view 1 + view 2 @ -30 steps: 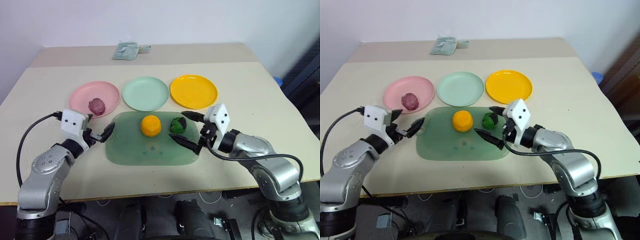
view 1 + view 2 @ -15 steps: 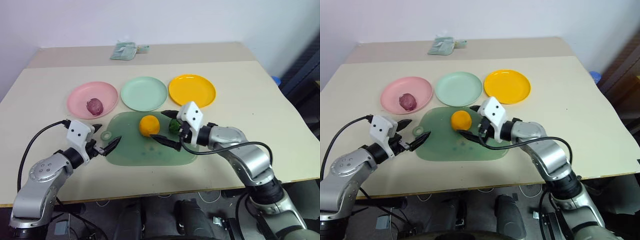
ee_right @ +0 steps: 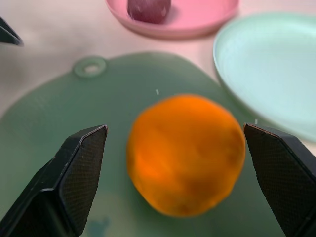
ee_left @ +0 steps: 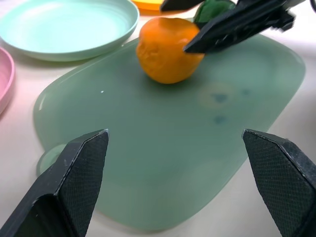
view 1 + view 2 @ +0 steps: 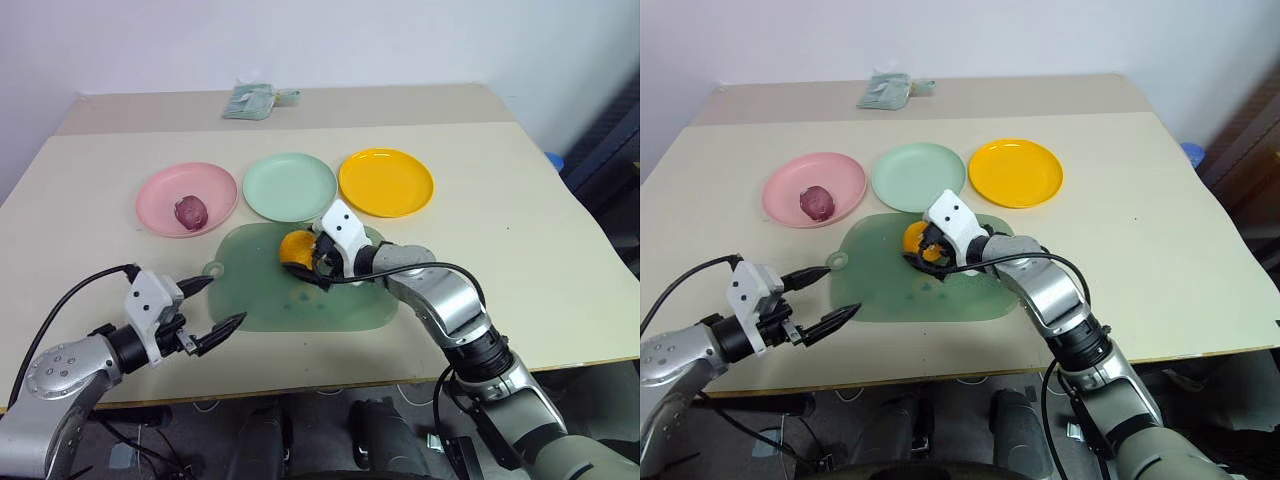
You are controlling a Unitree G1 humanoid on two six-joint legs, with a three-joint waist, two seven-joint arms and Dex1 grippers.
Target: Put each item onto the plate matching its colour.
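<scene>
My right gripper should grab the orange lump by its rounded sides next. Then it can sort the lump onto the yellow plate [image 5: 386, 182].
An orange lump [image 3: 185, 153] lies on the translucent green board [image 5: 270, 300]. My right gripper [image 5: 302, 256] is open, with one finger on each side of the lump. The green ball [image 4: 212, 10] sits just behind those fingers. A purple-red lump [image 5: 190, 211] rests on the pink plate [image 5: 160, 190]. The mint plate [image 5: 290, 186] and the yellow plate [image 5: 386, 182] hold nothing. My left gripper [image 5: 226, 300] hangs open and empty near the board's front left corner, by its ring tab [image 5: 212, 270].
A folded pale green cloth [image 5: 250, 100] lies at the table's back edge. A blue object [image 5: 553, 160] shows beyond the right edge. The table's front edge [image 5: 330, 375] runs close under my left gripper.
My right gripper has slid left from the green ball to straddle the orange lump. My left gripper has pulled back from the pink plate toward the front edge. Both stayed open.
</scene>
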